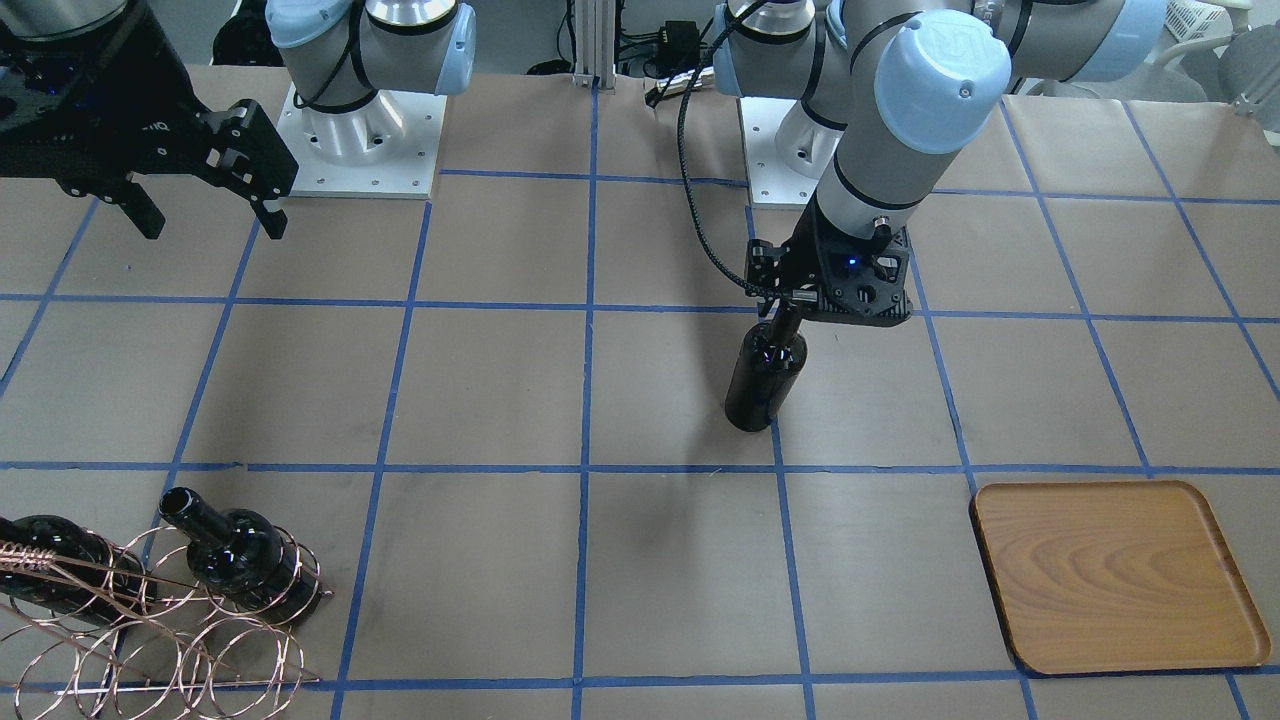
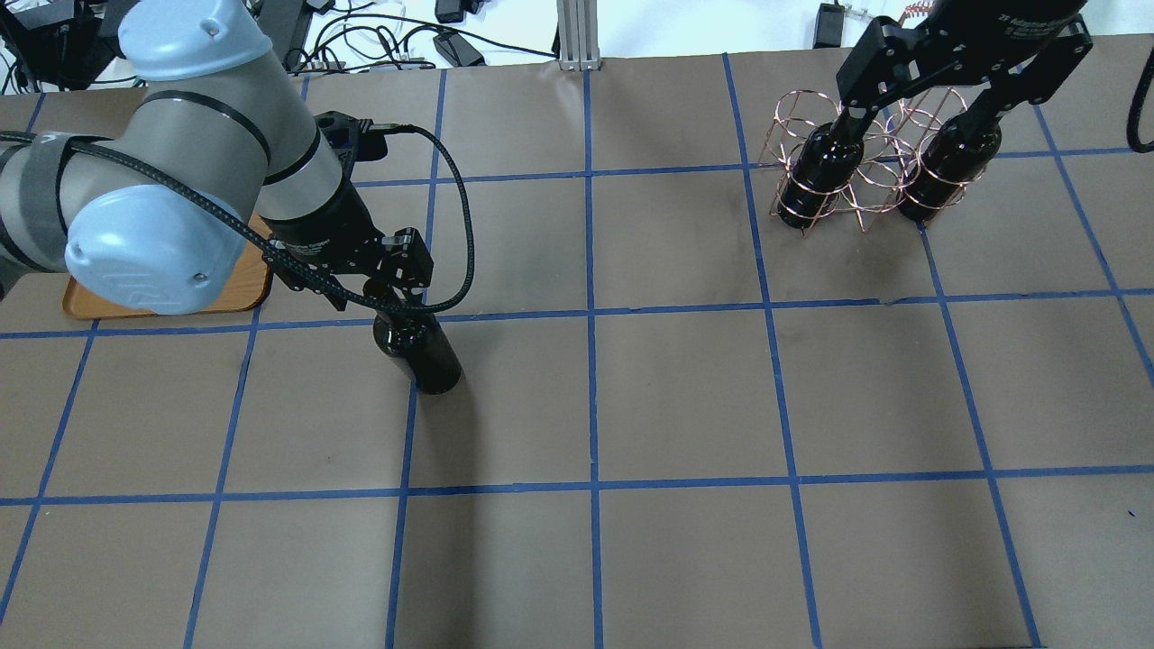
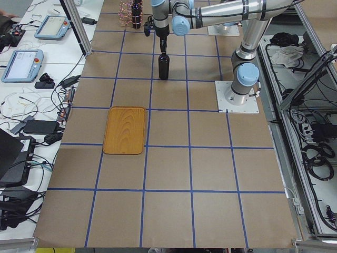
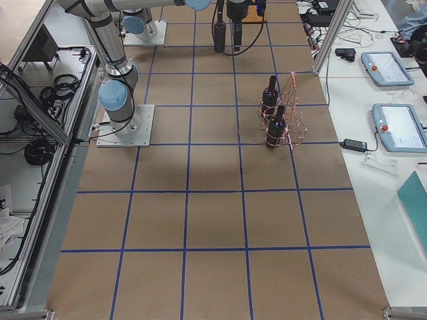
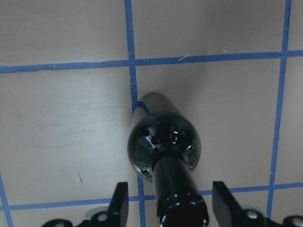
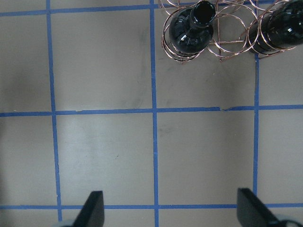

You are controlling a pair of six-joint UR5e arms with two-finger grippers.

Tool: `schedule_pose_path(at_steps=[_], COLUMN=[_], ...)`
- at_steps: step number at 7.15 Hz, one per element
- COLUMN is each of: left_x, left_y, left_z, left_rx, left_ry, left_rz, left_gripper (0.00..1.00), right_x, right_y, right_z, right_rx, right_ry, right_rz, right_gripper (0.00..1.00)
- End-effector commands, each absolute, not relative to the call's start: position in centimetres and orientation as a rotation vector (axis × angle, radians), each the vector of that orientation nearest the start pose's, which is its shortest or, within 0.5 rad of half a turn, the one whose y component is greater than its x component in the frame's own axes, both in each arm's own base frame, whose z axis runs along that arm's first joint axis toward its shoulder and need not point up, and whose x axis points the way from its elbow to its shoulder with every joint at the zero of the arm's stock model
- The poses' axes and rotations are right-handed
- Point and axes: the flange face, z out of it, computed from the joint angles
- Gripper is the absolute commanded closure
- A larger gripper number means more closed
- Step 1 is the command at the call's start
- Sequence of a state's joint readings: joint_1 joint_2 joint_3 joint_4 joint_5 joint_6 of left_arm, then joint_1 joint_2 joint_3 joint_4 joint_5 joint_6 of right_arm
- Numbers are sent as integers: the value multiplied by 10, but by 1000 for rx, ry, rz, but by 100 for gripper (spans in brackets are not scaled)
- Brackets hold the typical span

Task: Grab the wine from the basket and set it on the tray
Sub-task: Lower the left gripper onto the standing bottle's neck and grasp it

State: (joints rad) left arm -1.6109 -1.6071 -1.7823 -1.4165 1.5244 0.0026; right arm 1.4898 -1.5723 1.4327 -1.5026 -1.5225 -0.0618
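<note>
The bottle's body (image 1: 763,382) swells wide below its shoulder, so my left gripper should next grab the bottle by the slim neck (image 1: 786,322) that fits the fingers.
One wine bottle (image 1: 765,375) stands upright on the table paper near a blue tape line, also seen in the overhead view (image 2: 424,351). My left gripper (image 5: 171,208) is open around its neck, with gaps between fingers and glass. Two more bottles (image 2: 816,176) (image 2: 947,171) sit in the copper wire basket (image 2: 870,194). My right gripper (image 2: 915,117) hangs open and empty above bare table beside the basket; its wrist view shows the basket (image 6: 222,45) at the upper edge. The wooden tray (image 1: 1115,575) lies empty to the left arm's side and is partly hidden by that arm in the overhead view (image 2: 248,284).
Brown paper with a blue tape grid covers the table. The two arm bases (image 1: 360,130) (image 1: 800,140) are bolted at the robot's edge. A side bench with pendants and cables (image 3: 31,58) runs along the table's long side opposite the arm bases.
</note>
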Motion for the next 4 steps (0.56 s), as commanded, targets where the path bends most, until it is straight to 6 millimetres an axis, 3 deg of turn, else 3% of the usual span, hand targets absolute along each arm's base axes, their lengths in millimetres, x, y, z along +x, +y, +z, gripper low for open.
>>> schedule_pose_path(at_steps=[1,2,4], left_x=[-158,-158,-158], left_y=[-480,-481,-483], left_z=[381,380,379], left_rx=[57,57,57], left_ry=[3189,3190,3188], left_rz=[161,163,163], left_gripper=[39,50,51], right_x=[98,99,99], right_y=[-504,-504,-504], right_z=[550,550,550], right_rx=[19,19,19], right_ry=[3103,3102,3100], right_rz=[-116,-116,-119], right_gripper=[0,0,0])
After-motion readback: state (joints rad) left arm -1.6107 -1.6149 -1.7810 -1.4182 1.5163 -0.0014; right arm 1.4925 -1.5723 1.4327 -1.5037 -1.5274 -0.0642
